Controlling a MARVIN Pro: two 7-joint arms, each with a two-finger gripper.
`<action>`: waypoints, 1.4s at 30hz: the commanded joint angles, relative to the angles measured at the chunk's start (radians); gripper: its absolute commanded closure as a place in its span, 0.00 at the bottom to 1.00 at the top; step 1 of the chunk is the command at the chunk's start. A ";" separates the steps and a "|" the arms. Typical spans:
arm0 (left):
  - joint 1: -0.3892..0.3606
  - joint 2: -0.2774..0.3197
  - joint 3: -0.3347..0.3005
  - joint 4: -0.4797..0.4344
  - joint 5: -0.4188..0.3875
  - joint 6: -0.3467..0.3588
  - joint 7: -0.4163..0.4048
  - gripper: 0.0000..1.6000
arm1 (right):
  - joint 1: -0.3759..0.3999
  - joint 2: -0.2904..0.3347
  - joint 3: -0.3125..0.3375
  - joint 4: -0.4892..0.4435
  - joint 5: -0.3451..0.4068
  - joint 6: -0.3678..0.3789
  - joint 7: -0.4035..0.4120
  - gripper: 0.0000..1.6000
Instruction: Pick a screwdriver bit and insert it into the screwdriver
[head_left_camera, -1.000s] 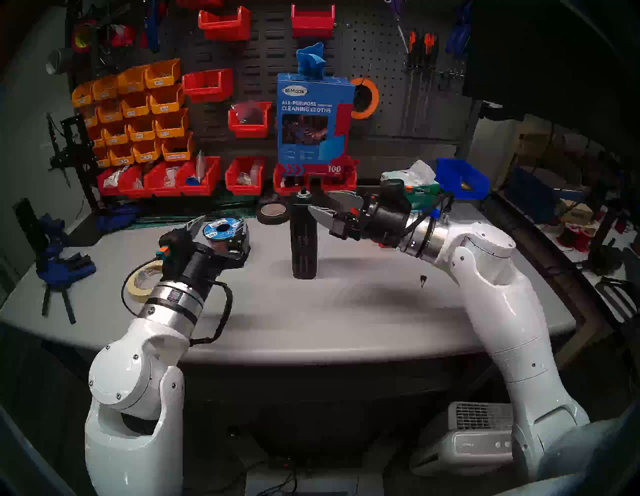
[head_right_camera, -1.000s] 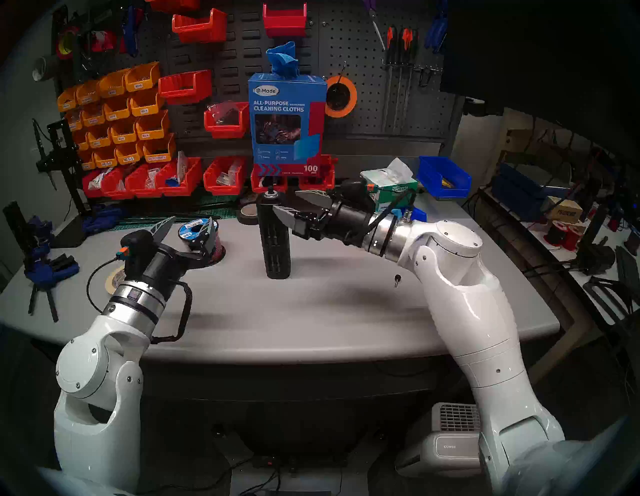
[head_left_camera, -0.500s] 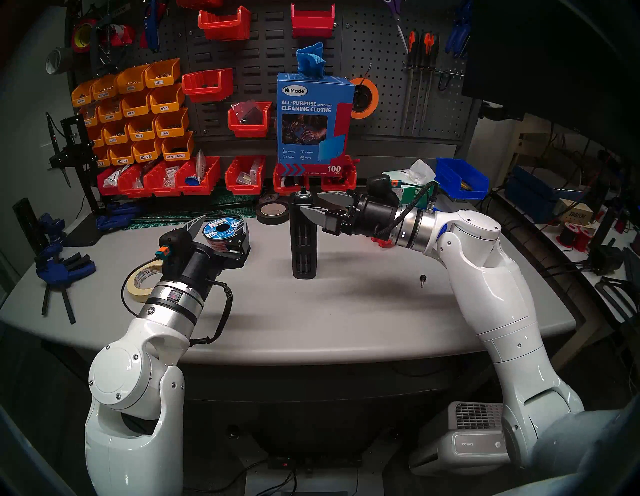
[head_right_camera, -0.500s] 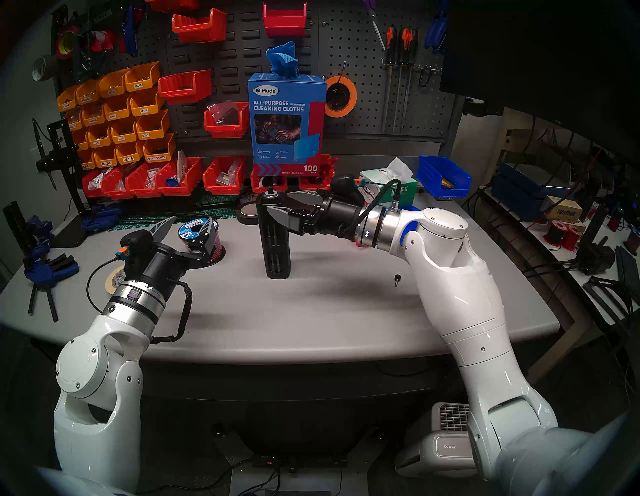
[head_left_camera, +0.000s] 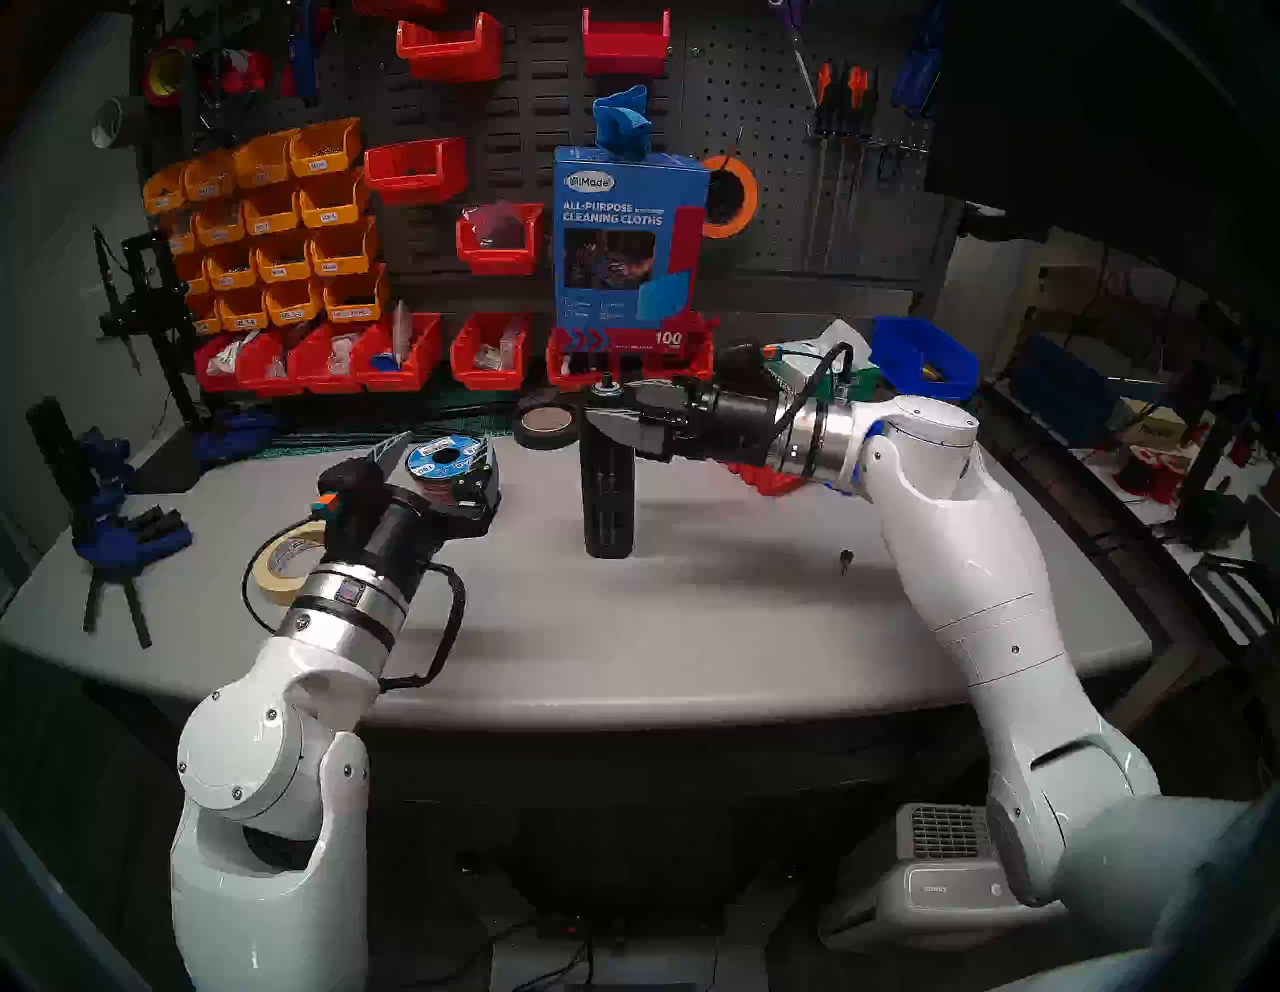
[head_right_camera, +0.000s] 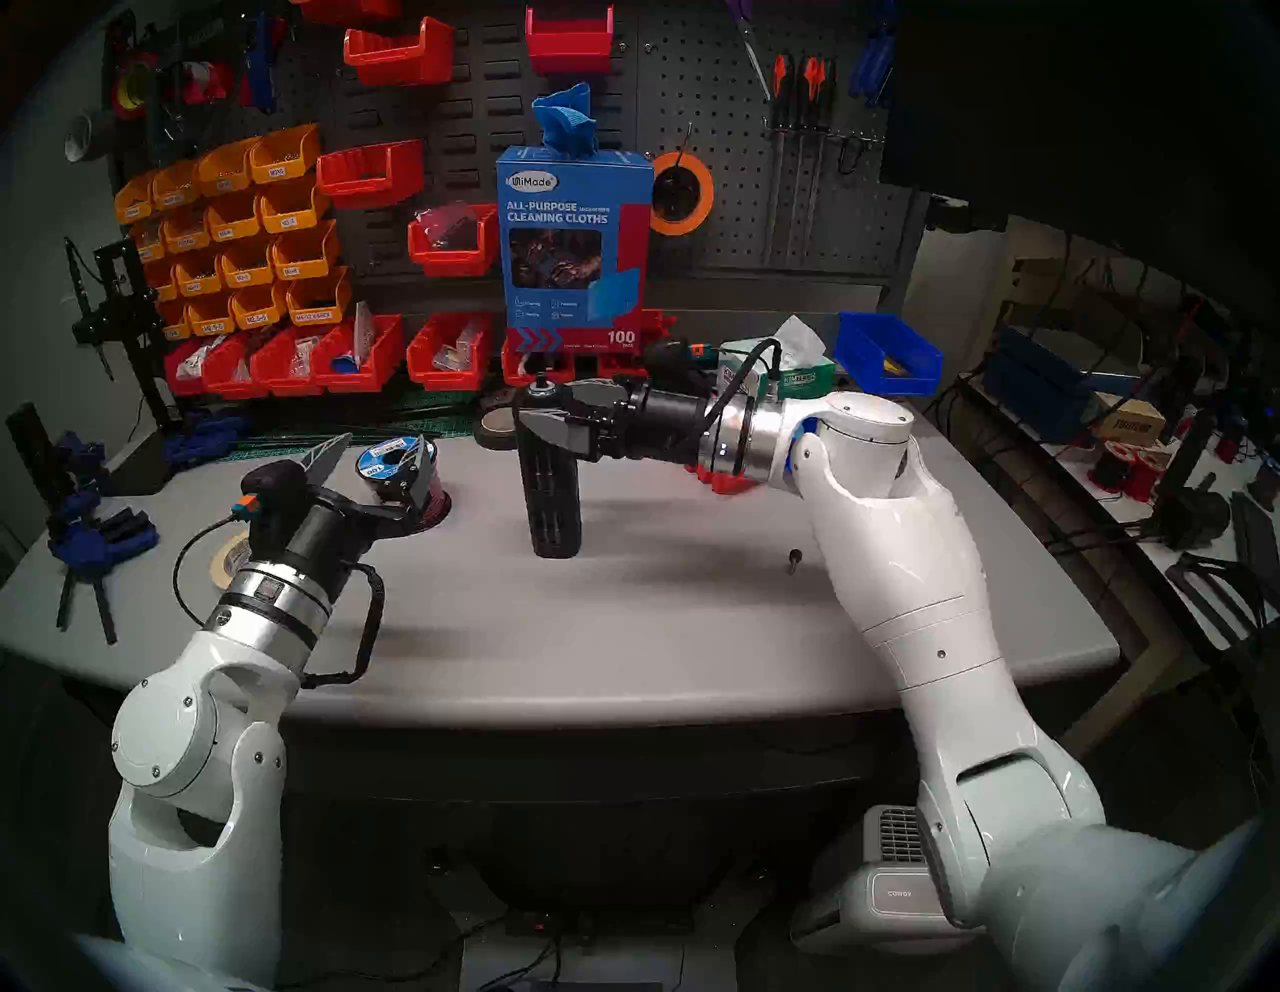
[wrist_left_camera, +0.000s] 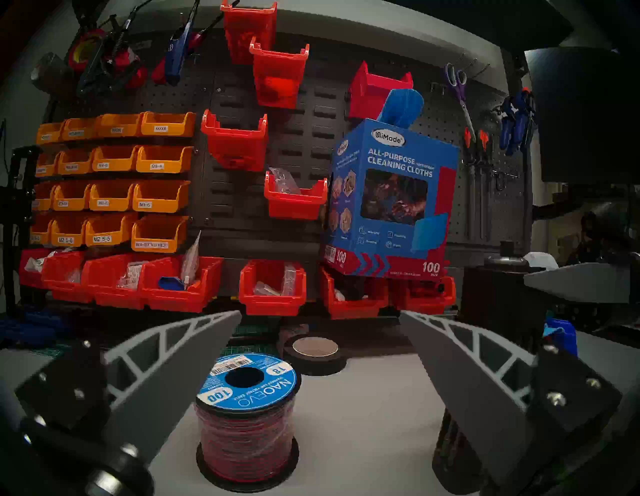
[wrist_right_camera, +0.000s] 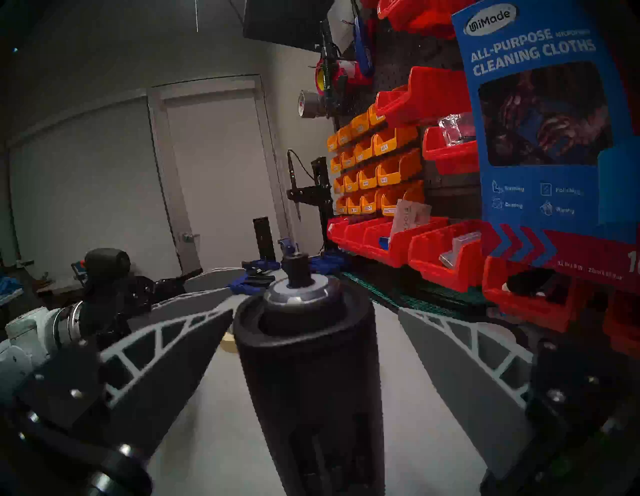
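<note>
The screwdriver's silver ring (wrist_right_camera: 302, 291) should stay free to take a bit, so my right gripper should grab the screwdriver by its upper end (wrist_right_camera: 307, 351) next.
The screwdriver (head_left_camera: 608, 485) (head_right_camera: 554, 499) is a matte black cylinder standing upright mid-table, with dark slots in its side and a silver ring at the top. My right gripper (head_left_camera: 613, 407) (head_right_camera: 547, 403) (wrist_right_camera: 315, 311) is open and level with the screwdriver's (wrist_right_camera: 308, 381) upper end, one finger on each side with a small gap. A small dark-headed bit (head_left_camera: 845, 560) (head_right_camera: 794, 560) lies loose on the table, right of the screwdriver. My left gripper (head_left_camera: 447, 443) (wrist_left_camera: 320, 313) stands open and empty over the left of the table.
A red wire spool (wrist_left_camera: 246, 415) with a blue label sits just ahead of my left gripper. A black tape roll (head_left_camera: 547, 419) lies behind the screwdriver. Masking tape (head_left_camera: 287, 561) and a blue clamp (head_left_camera: 125, 533) lie at the left. Red bins (head_left_camera: 485, 353) and a cleaning-cloth box (head_left_camera: 627, 242) line the back.
My right arm has moved left, so its open fingers went from beside the screwdriver's top to either side of it. The left arm has not moved.
</note>
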 joint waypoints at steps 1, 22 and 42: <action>-0.015 -0.001 0.002 -0.034 0.000 -0.009 0.000 0.00 | 0.114 -0.019 -0.025 0.034 0.002 -0.015 0.060 0.00; -0.016 -0.009 0.001 -0.035 0.005 -0.007 -0.007 0.00 | 0.072 -0.014 -0.014 -0.014 -0.034 -0.072 0.044 1.00; -0.017 -0.016 -0.002 -0.032 0.009 -0.007 -0.015 0.00 | -0.122 -0.111 0.019 -0.217 -0.044 -0.086 -0.179 1.00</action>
